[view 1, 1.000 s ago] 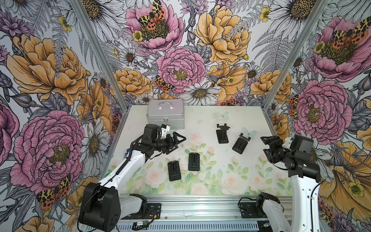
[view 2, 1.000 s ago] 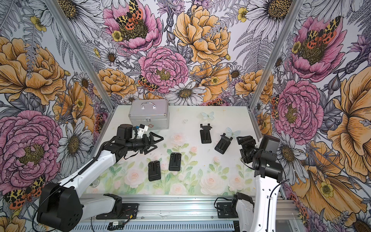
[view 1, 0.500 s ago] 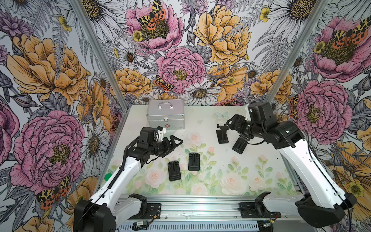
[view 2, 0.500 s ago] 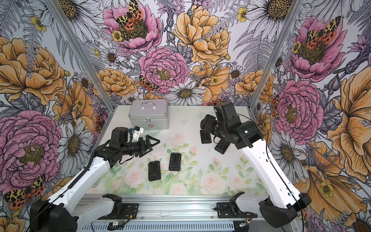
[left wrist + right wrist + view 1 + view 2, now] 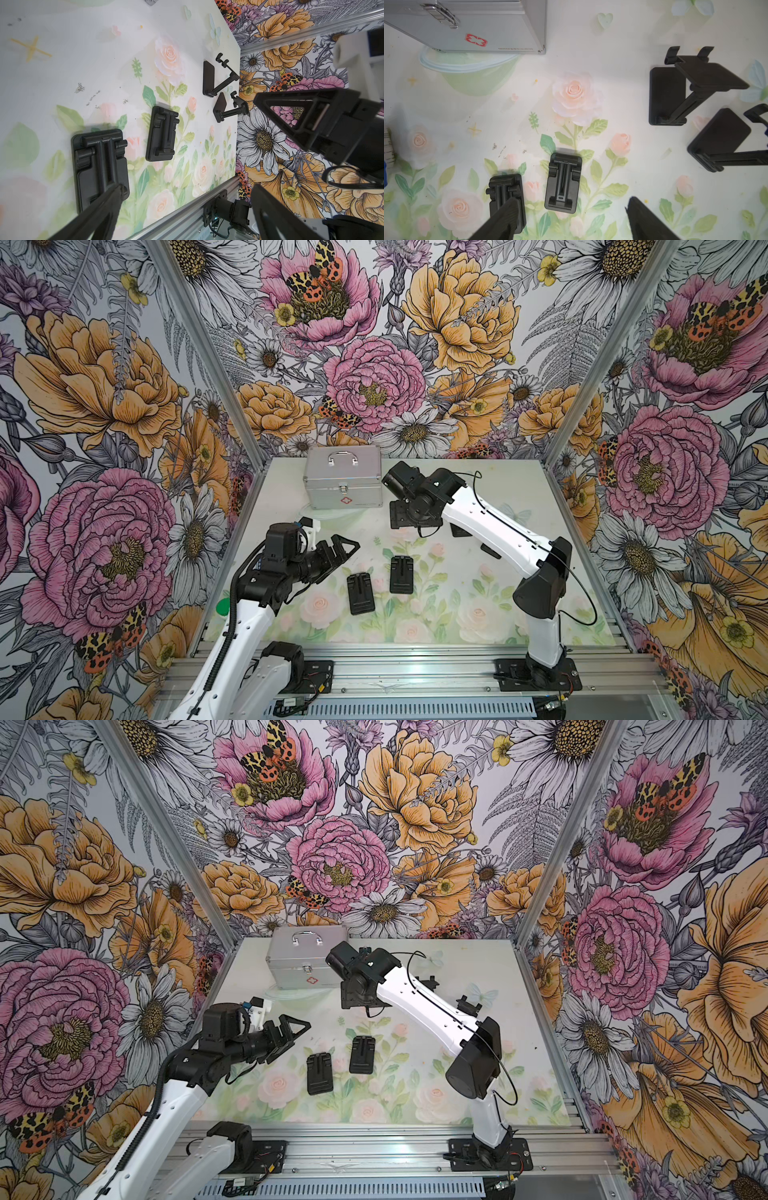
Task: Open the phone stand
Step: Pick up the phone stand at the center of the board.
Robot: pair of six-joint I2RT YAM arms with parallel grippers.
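Observation:
My right gripper should grab the folded phone stand's raised central stem, so the flat plate stays free to open.
Two folded black phone stands (image 5: 360, 593) (image 5: 401, 574) lie flat mid-table, seen in both top views (image 5: 320, 1074) (image 5: 362, 1054). Two opened stands (image 5: 666, 95) (image 5: 720, 133) stand to their right; in the top views my right arm hides most of them. My right gripper (image 5: 405, 516) (image 5: 572, 200) hangs open high over the table, beside the silver case, with nothing between its fingers. One right finger (image 5: 506, 216) overlaps a folded stand (image 5: 502, 187) in the right wrist view. Left of the folded stands, my left gripper (image 5: 348, 546) (image 5: 189, 188) is open and empty.
A silver case (image 5: 343, 481) with a handle and a red cross stands at the back of the table. A green dot (image 5: 223, 607) sits at the table's left edge. The aluminium rail (image 5: 395, 672) with both arm bases runs along the front.
My right arm has swung from the far right, past the opened stands, to the back centre beside the case, and its jaws have widened. My left gripper has drifted slightly toward the front.

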